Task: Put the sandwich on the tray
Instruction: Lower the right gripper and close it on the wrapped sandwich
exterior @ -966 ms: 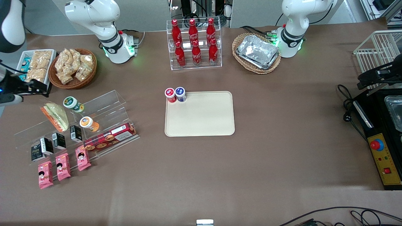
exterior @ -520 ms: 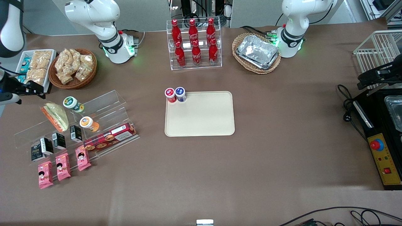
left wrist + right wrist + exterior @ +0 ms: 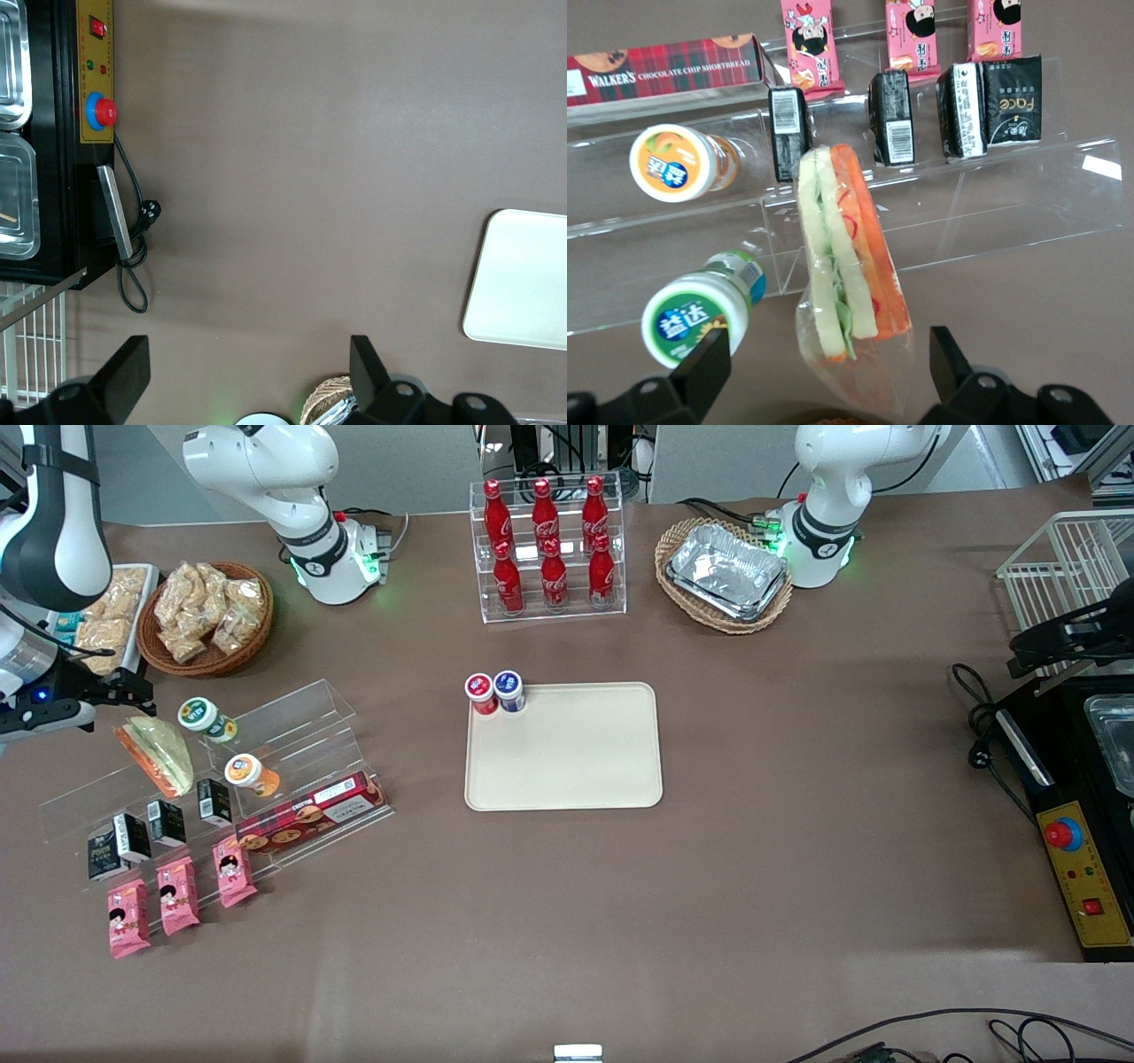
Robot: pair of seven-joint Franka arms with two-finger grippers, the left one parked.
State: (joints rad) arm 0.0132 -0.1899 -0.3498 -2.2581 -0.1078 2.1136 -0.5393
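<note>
My gripper has to grab the sandwich next by its end with the wrap's tail (image 3: 136, 732). Then it can place the sandwich on the tray (image 3: 567, 762).
The sandwich (image 3: 159, 753) is a wrapped wedge with pale bread and an orange and green filling edge. It lies on the upper step of a clear acrylic rack (image 3: 292, 726) toward the working arm's end of the table. My right gripper (image 3: 131, 696) hovers just above the sandwich's end that is farther from the front camera. In the right wrist view the sandwich (image 3: 846, 257) lies lengthwise, and my gripper (image 3: 828, 352) is open with its two black fingers either side of the clear wrap's tail. The cream tray (image 3: 567, 762) lies flat at the table's middle.
A green-lidded cup (image 3: 691, 320) sits close beside one finger. On the rack are an orange-lidded cup (image 3: 675, 164), black cartons (image 3: 890, 118), a cookie box (image 3: 310, 813) and pink packets (image 3: 177, 895). Two small cups (image 3: 494, 691) stand on the tray's corner. A snack basket (image 3: 205, 615) is nearby.
The right arm has swung in, and the gripper has moved nearer to the front camera, nearing the sandwich's end. The sandwich and tray have not moved.
</note>
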